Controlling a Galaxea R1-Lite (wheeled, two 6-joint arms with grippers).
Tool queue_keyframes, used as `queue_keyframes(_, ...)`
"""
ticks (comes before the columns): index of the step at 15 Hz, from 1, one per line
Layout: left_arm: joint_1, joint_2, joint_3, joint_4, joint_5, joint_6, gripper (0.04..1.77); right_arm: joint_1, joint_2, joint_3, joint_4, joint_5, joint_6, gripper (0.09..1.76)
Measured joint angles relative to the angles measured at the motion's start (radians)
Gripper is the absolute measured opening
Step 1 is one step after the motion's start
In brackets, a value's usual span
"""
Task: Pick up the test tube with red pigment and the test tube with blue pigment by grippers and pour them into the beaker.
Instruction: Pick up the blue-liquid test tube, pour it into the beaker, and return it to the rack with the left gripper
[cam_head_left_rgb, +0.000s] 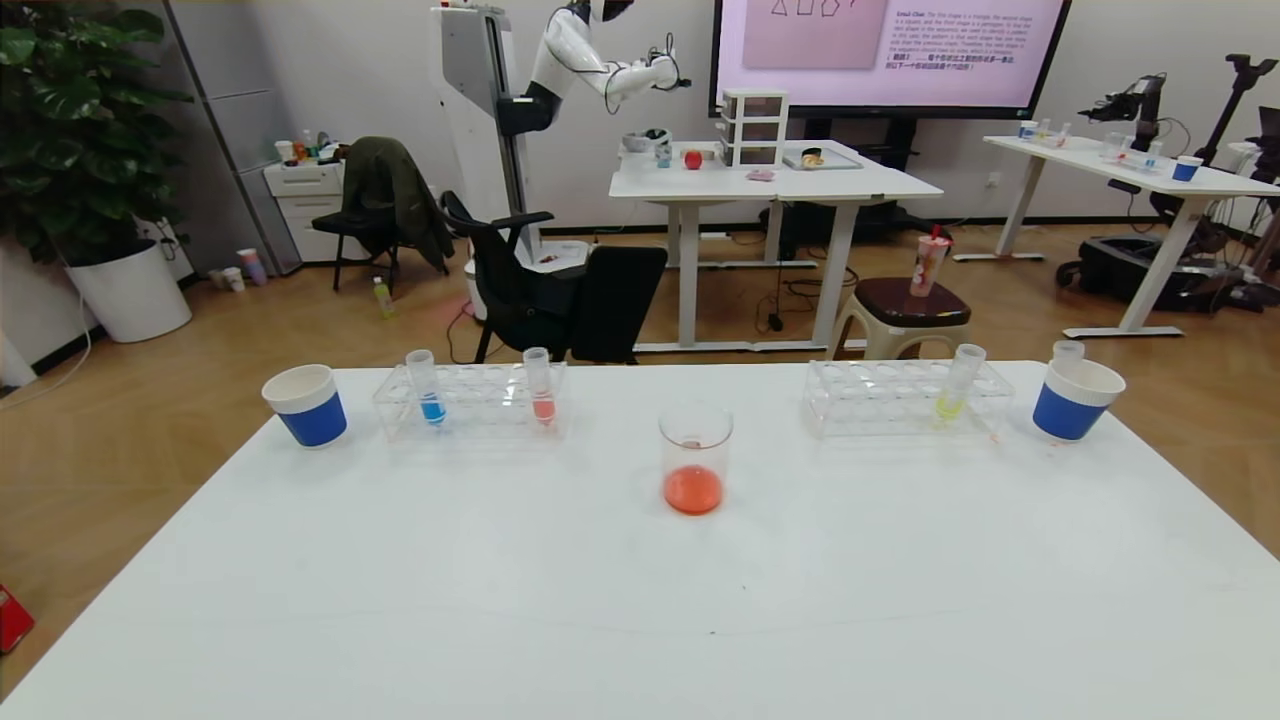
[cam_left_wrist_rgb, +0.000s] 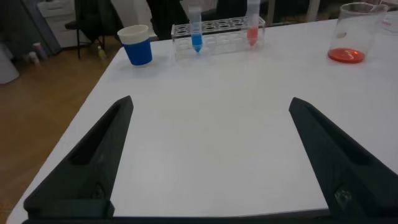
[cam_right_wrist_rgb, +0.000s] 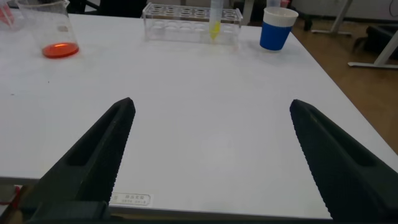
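My left gripper should grab the blue test tube by its upper end above the rack next, because the clear rack closes around the tube's lower half.
The test tube with blue pigment (cam_head_left_rgb: 428, 390) stands upright at the left end of a clear rack (cam_head_left_rgb: 480, 412); it also shows in the left wrist view (cam_left_wrist_rgb: 196, 32). A tube of paler salmon-red liquid (cam_head_left_rgb: 541, 392) stands at that rack's right end. No tube with deep-red liquid shows. The beaker (cam_head_left_rgb: 695, 458) stands mid-table with orange-red liquid in its bottom. My left gripper (cam_left_wrist_rgb: 211, 101) and right gripper (cam_right_wrist_rgb: 212, 102) are both open and empty, low over the near part of the table, far from racks and beaker. Neither shows in the head view.
A second clear rack (cam_head_left_rgb: 880, 405) at the back right holds a yellow-liquid tube (cam_head_left_rgb: 955, 392). Blue-and-white paper cups stand at the far left (cam_head_left_rgb: 308, 405) and far right (cam_head_left_rgb: 1075, 400); a clear tube top (cam_head_left_rgb: 1068, 350) shows at the right cup. The white table (cam_head_left_rgb: 640, 600) spreads wide in front.
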Motion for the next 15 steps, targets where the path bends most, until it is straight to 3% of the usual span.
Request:
queue_keyframes(3,0.000,0.166,-0.105,-0.074,-0.002,0.005,1.75,0.000,0.000,0.000,0.000,0.000,-0.001,1.74)
queue_keyframes(7,-0.001,0.547,-0.235,-0.336,-0.002,-0.011,1.75,0.000,0.000,0.000,0.000,0.000,-0.001,1.74)
queue_keyframes(10,-0.005,0.881,-0.312,-0.570,-0.002,-0.034,1.75,0.000,0.000,0.000,0.000,0.000,-0.001,1.74)
queue_keyframes(15,-0.013,1.462,-0.397,-1.092,0.008,-0.053,1.75,0.000,0.000,0.000,0.000,0.000,-0.001,1.74)
